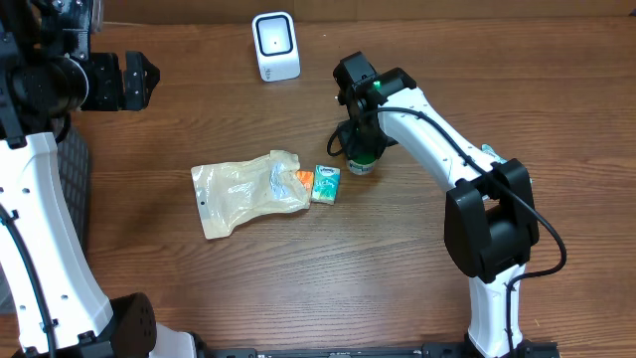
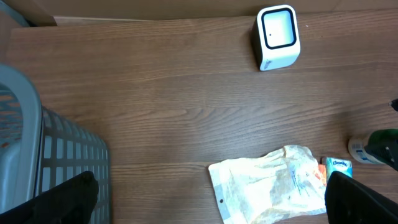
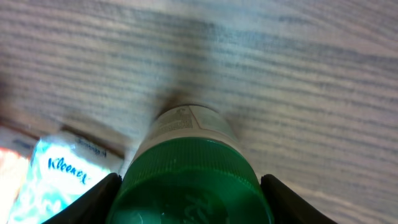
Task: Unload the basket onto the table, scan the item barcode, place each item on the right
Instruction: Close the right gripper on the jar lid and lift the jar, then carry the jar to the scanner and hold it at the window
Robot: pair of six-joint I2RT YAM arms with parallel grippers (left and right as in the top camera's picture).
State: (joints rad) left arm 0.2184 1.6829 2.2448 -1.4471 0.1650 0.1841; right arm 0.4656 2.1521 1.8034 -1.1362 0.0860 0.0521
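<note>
My right gripper would bring the bottle up from the table if I lifted it now. Its fingers press on both sides of the green cap [image 1: 363, 159] [image 3: 193, 180].
The item, a small white bottle with a green cap [image 1: 363, 159], stands upright on the wooden table right of centre. My right gripper [image 1: 360, 139] reaches down over it. In the right wrist view the green cap [image 3: 193, 180] fills the space between the black fingers [image 3: 93, 202], which press against it on both sides. The white barcode scanner [image 1: 275, 46] stands at the back of the table, also in the left wrist view [image 2: 278, 36]. My left gripper [image 1: 139, 80] hovers open at the far left, high above the table, with nothing between its fingertips [image 2: 56, 202].
A crumpled clear plastic pouch [image 1: 243, 191] lies mid-table with an orange packet [image 1: 303, 177] at its right edge. A teal Kleenex pack [image 1: 326, 184] lies just left of the bottle. A grey slatted basket [image 2: 37, 162] sits at the left edge.
</note>
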